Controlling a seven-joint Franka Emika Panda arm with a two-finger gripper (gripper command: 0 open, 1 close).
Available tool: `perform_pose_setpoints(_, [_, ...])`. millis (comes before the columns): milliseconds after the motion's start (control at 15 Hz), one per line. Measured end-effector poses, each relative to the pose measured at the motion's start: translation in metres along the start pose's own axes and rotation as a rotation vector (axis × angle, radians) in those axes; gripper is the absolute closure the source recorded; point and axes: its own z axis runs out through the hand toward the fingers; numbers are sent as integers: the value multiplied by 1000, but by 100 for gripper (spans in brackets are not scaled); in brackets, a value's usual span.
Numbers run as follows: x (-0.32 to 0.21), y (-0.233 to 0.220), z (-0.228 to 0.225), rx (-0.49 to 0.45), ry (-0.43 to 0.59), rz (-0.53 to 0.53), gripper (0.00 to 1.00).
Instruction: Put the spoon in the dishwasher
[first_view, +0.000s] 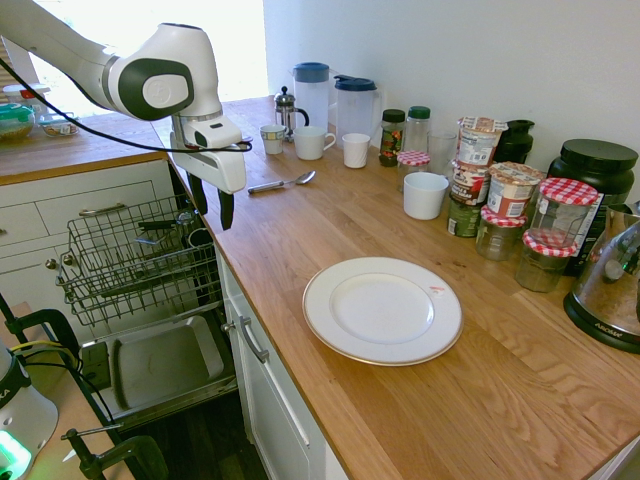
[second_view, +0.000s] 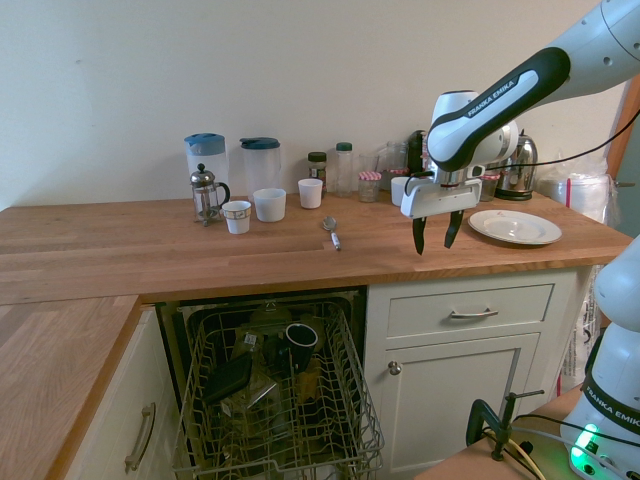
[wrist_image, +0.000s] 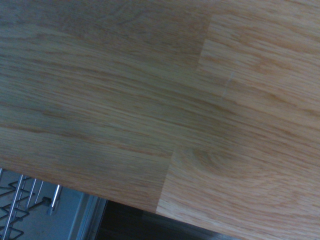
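My gripper grips the spoon by its slim neck near the middle next, since the spoon is long with a broad bowl (second_view: 329, 223) at one end.
The silver spoon (first_view: 283, 183) (second_view: 331, 232) lies flat on the wooden counter (first_view: 400, 400), in front of the white cups. My gripper (first_view: 212, 209) (second_view: 435, 235) hangs open and empty above the counter's front edge, a short way from the spoon and not touching it. Below the counter the dishwasher stands open, its dark wire rack (first_view: 130, 255) (second_view: 270, 400) pulled out over the lowered grey door (first_view: 160, 360). A dark mug and other items sit in the rack. The wrist view shows only bare counter wood (wrist_image: 150, 100) and a corner of the rack (wrist_image: 20, 205).
A white plate (first_view: 382, 308) (second_view: 514, 226) lies on the counter. A french press (first_view: 287, 112), two jugs (first_view: 355, 108), white cups (first_view: 425, 195), jars (first_view: 560, 215) and a kettle (first_view: 612, 285) line the wall. White drawers (second_view: 470, 312) stand beside the dishwasher.
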Motion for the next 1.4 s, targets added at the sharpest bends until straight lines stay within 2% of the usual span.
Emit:
perform_pose_setpoints(267, [4,-3,-4,7,-1,7,0])
perform_pose_setpoints(467, [21,-27,-27,52,29,15,0])
perform_pose_setpoints(867, [46,-134,-31,136,51,64,0])
perform_pose_setpoints(1133, [55,-208,-11,124,61,132,0])
perform_pose_setpoints(1400, [67,-255,16,76,83,233,0])
